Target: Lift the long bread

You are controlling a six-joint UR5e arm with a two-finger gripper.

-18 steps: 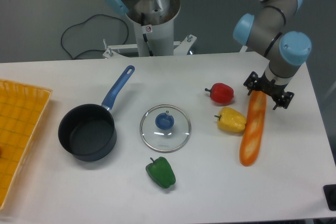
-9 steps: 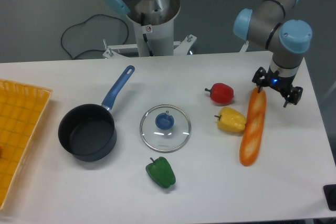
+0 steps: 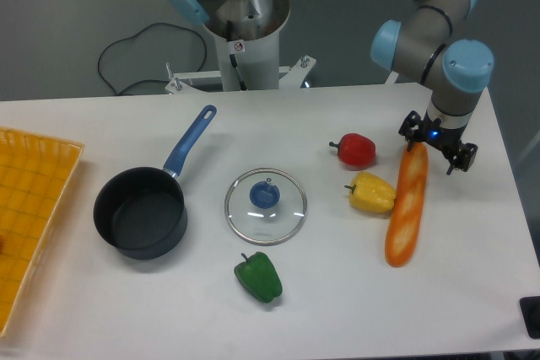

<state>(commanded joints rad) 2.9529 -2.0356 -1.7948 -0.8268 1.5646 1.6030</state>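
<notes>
The long bread [image 3: 406, 206] is to be picked up, so the robot's gripper next needs to grab its upper end [image 3: 415, 154].
The long bread [image 3: 406, 206] is an orange-brown baguette with pale slash marks. It lies flat on the white table [image 3: 472, 292] at the right, running from upper right to lower left. My gripper [image 3: 437, 143] hangs just over its upper end and is open. One fingertip [image 3: 407, 128] shows to the left of the bread's tip and the other to the right. The bread rests on the table and nothing is gripped.
A yellow pepper [image 3: 372, 192] touches the bread's left side, with a red pepper [image 3: 355, 150] above it. A glass lid [image 3: 265, 206], a green pepper [image 3: 260, 276], a dark pot with a blue handle [image 3: 142, 211] and a yellow basket [image 3: 29, 208] lie to the left.
The gripper has shifted a little around the bread's upper end, first right and up, then slightly back left. The bread has not moved.
</notes>
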